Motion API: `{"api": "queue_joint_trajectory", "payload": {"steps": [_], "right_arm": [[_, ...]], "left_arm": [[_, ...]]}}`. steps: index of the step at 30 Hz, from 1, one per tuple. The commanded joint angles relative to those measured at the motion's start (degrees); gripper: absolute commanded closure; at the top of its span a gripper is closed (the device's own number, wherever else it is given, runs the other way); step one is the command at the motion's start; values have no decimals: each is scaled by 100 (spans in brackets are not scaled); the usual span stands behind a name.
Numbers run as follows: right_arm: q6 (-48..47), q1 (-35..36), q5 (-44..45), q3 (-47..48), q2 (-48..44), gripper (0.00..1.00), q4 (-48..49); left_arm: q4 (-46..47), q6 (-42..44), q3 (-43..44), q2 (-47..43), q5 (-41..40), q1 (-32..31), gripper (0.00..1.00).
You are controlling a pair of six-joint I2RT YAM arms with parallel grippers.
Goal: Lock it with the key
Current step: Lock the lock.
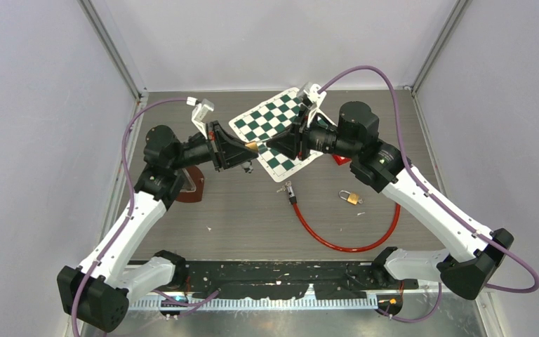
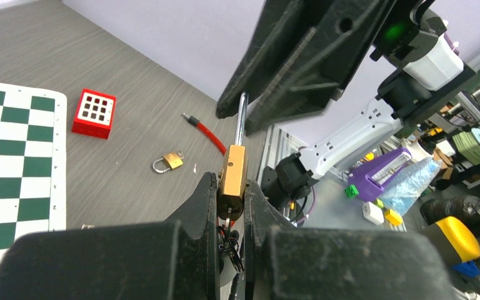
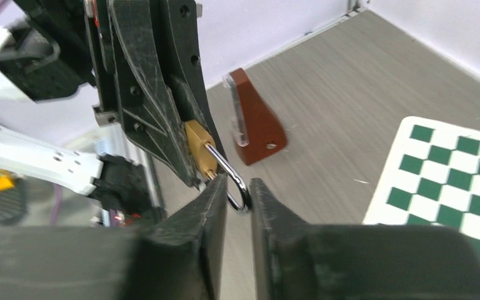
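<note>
Next, my right gripper grabs the brass padlock by its steel shackle (image 2: 242, 114), leaving the key (image 2: 229, 220) in the bottom of the padlock for my left gripper to pull out.
My left gripper (image 2: 232, 190) is shut on the body of a brass padlock (image 2: 232, 175), held above the table. A small key (image 2: 229, 220) sticks in the padlock's underside, between my left fingers. The steel shackle (image 2: 242, 119) points away toward the right arm. In the right wrist view the shackle (image 3: 232, 181) lies in the gap between my right fingers, and the brass padlock (image 3: 200, 145) sits just beyond them. My right gripper (image 3: 239, 189) stands slightly open around that loop. In the top view both grippers meet at the padlock (image 1: 253, 146) over the mat's left edge.
A second brass padlock (image 1: 351, 198) lies on the table right of centre. A red cable (image 1: 337, 240) curves beside it, with a metal end (image 1: 289, 189). A green-and-white chess mat (image 1: 274, 123) lies behind, a red block (image 2: 94, 113) to the right, and a brown wedge (image 1: 191, 184) to the left.
</note>
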Motion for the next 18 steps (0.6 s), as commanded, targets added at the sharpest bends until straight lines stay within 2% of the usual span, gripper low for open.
{"api": "queue_joint_trajectory", "payload": {"steps": [1, 3, 5, 9, 12, 16, 18], "right_arm": [[845, -210, -517, -403, -419, 26, 1192], [1083, -242, -567, -689, -554, 14, 1692], [1326, -246, -457, -865, -625, 10, 2056], [2121, -246, 287, -983, -532, 9, 2452], [2633, -246, 599, -1109, -280, 13, 3120], [3337, -246, 657, -1078, 147, 23, 3725], [3524, -238, 657, -1152, 245, 24, 4149]], "left_arm": [[289, -100, 27, -87, -475, -37, 100], [328, -245, 1, -56, -573, -31, 100], [547, -454, -20, -45, -671, -25, 100], [1304, -1333, -72, 0, -887, -29, 100], [2114, -1943, -239, 139, -878, -30, 100], [2428, -2155, -315, 225, -909, -30, 100], [2533, -2247, -314, 212, -935, -30, 100]]}}
